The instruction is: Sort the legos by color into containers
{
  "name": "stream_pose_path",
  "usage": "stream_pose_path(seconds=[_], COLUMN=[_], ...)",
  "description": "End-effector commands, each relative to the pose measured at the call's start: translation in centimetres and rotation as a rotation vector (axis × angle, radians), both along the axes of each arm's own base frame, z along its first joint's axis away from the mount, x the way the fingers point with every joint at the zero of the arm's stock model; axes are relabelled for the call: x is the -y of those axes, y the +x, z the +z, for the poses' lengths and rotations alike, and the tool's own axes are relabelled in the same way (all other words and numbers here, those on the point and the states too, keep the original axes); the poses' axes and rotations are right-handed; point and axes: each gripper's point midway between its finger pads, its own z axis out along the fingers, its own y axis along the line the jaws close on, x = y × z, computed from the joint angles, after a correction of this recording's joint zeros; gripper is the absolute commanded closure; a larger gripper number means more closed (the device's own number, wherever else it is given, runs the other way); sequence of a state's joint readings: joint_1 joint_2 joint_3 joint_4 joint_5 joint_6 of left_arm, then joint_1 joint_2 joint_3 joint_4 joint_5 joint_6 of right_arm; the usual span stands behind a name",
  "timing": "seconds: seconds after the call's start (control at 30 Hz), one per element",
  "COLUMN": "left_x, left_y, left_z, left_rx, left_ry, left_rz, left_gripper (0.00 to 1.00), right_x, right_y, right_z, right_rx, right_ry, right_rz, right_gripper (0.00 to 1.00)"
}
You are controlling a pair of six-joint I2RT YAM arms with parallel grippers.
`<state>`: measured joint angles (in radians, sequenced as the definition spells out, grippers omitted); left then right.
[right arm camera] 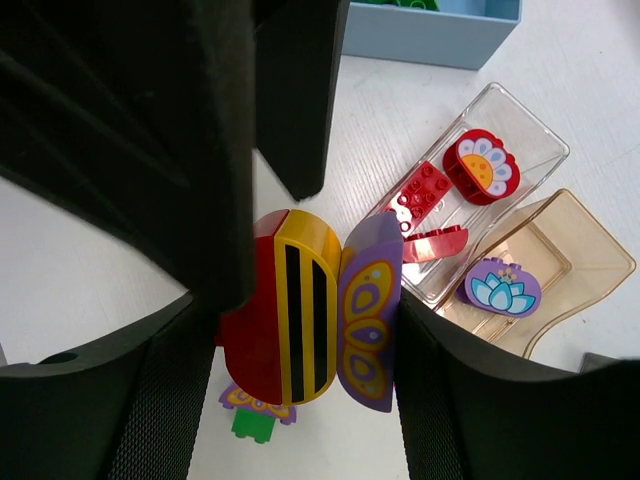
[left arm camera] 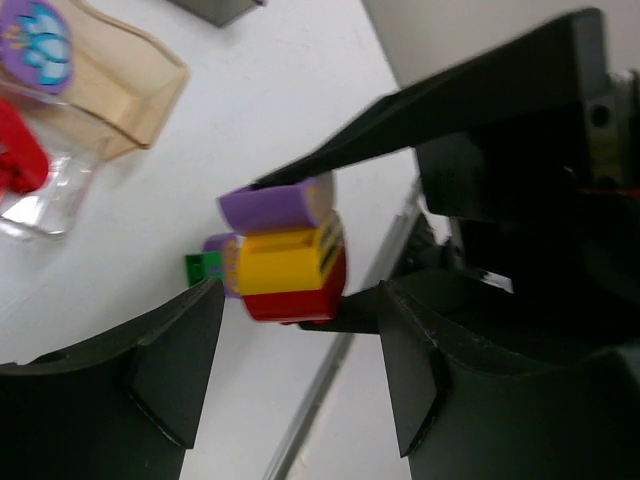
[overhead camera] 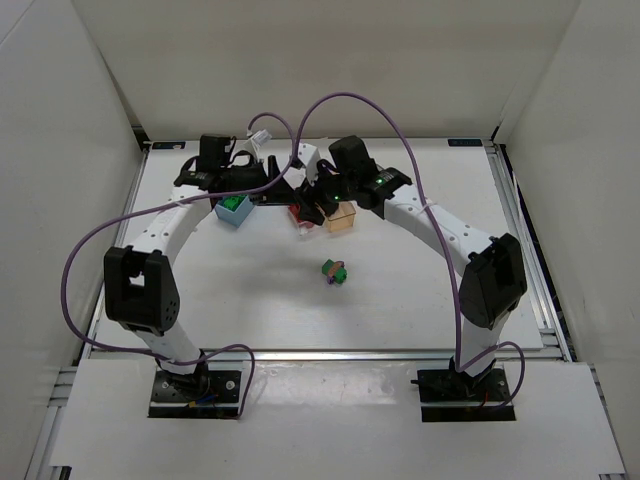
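My left gripper's fingers reach past the stack's lower edge and have the red end of the stack between them. My left gripper needs to close now. Closing now would hold that end.
A stack of three legos, red, striped yellow and butterfly-print purple [right arm camera: 310, 310], hangs above the table with my right gripper [right arm camera: 305, 325] shut on it, fingers pressing the red and purple ends. My left gripper [left arm camera: 300, 300] stands open around the same stack [left arm camera: 285, 265], with a gap on each side. Both grippers meet over the containers [overhead camera: 310, 195]. The clear bin [right arm camera: 530, 135] holds red bricks [right arm camera: 480, 165]. In the peach bin [right arm camera: 590, 250] lies a purple flower brick [right arm camera: 502, 287]. The blue bin [overhead camera: 234, 212] holds green. A green and purple clump [overhead camera: 335, 271] lies loose at mid-table.
A dark grey bin corner [left arm camera: 215, 8] shows beyond the peach bin [left arm camera: 130, 90]. The table's metal edge rail [left arm camera: 330, 380] runs along the front, well away from the left gripper. White walls enclose the table on three sides, and purple cables arc over both arms.
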<state>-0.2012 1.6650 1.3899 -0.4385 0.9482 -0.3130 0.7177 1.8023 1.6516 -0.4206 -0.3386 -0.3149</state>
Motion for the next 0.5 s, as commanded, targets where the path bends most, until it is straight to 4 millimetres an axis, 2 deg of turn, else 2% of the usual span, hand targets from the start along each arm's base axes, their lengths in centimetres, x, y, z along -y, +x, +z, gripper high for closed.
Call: stream_pose_path(seconds=[0.0,0.27,0.47], left_x=[1.6,2.4,2.4], left_y=[-1.9,-3.7,-3.4], left_z=[3.1,3.6,3.3], left_rx=[0.022,-0.035,-0.027], left_ry=[-0.124,-0.201,-0.191], left_rz=[-0.157,-0.268,-0.263], left_gripper=[0.27,0.31,0.32], right_x=[-0.9,-0.3,-0.6], right_y=[1.2,3.5,3.5], right_z=[3.3,4.6,5.3], right_rx=[0.066,0.080,0.078], right_ry=[0.084,0.150,0.178], right_rz=[-0.019,-0.075,-0.080], right_gripper=[1.00,1.00,1.00])
